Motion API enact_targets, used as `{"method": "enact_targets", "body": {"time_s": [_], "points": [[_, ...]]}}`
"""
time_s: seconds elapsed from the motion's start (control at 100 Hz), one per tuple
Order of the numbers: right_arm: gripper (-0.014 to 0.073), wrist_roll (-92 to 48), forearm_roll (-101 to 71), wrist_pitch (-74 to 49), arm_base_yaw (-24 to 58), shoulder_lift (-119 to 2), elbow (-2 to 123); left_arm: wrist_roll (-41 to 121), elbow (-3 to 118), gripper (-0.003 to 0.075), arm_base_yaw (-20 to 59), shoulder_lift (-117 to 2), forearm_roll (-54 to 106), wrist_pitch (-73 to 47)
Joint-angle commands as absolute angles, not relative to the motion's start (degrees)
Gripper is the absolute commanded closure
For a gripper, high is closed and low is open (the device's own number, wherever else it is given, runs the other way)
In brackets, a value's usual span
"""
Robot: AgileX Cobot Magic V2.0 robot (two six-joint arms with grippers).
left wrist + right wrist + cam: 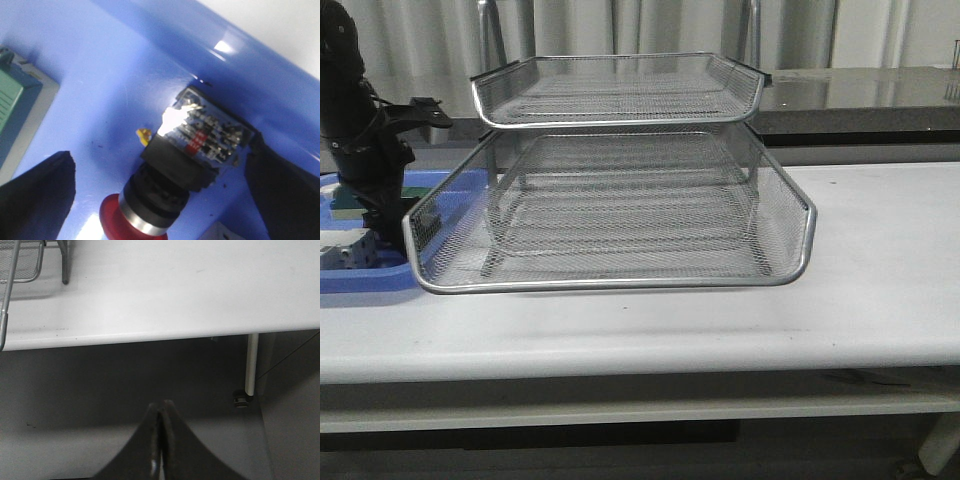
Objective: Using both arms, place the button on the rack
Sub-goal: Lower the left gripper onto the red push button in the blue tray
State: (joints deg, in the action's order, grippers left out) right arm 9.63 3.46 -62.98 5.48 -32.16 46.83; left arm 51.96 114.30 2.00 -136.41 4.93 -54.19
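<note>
I should close my left gripper on the button's black body (175,172) now: my open fingers reach down on both its sides.
The button (170,175) lies on its side on the floor of the blue tray (125,65), red cap toward my fingers, black body and a small yellow detail (144,135) behind it. My left gripper (160,195) is open, one finger (35,195) on each side of the button, not touching it. In the front view the left arm (360,130) reaches down into the blue tray (370,275) left of the silver wire-mesh rack (620,200); the button is hidden there. My right gripper (161,410) is shut and empty, above and beyond the table's front edge.
A green-and-beige block (15,100) lies in the blue tray near the button. A white block (345,250) shows in the tray in the front view. The rack's corner (20,265) and a table leg (251,365) show in the right wrist view.
</note>
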Motion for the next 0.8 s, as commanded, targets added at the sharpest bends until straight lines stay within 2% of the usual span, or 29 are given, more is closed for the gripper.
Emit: {"method": "enact_targets", "body": {"time_s": [0.0,0.05,0.24,0.36,0.5,0.79], "points": [[0.066,9.4,4.6,-60.0,5.4,-32.3,48.8,52.1,115.7,0.0115,2.3,-133.2,5.6,-52.3],[0.066,9.4,4.6,-60.0,5.4,-32.3,48.8,52.1,115.7,0.017,2.3,-133.2,5.6,-52.3],[0.066,9.4,4.6,-60.0,5.4,-32.3,48.8,52.1,115.7,0.0481,2.3,-133.2,5.6,-52.3],[0.066,9.4,4.6,-60.0,5.4,-32.3,48.8,52.1,115.7,0.0595,2.3,-133.2,5.6,-52.3],[0.066,9.4,4.6,-60.0,5.4,-32.3,48.8,52.1,115.7,0.064,2.3,-132.9,5.6,-52.6],[0.066,9.4,4.6,-60.0,5.4,-32.3,48.8,51.5,115.7,0.0647,2.3,-128.5,5.6,-53.2]]}}
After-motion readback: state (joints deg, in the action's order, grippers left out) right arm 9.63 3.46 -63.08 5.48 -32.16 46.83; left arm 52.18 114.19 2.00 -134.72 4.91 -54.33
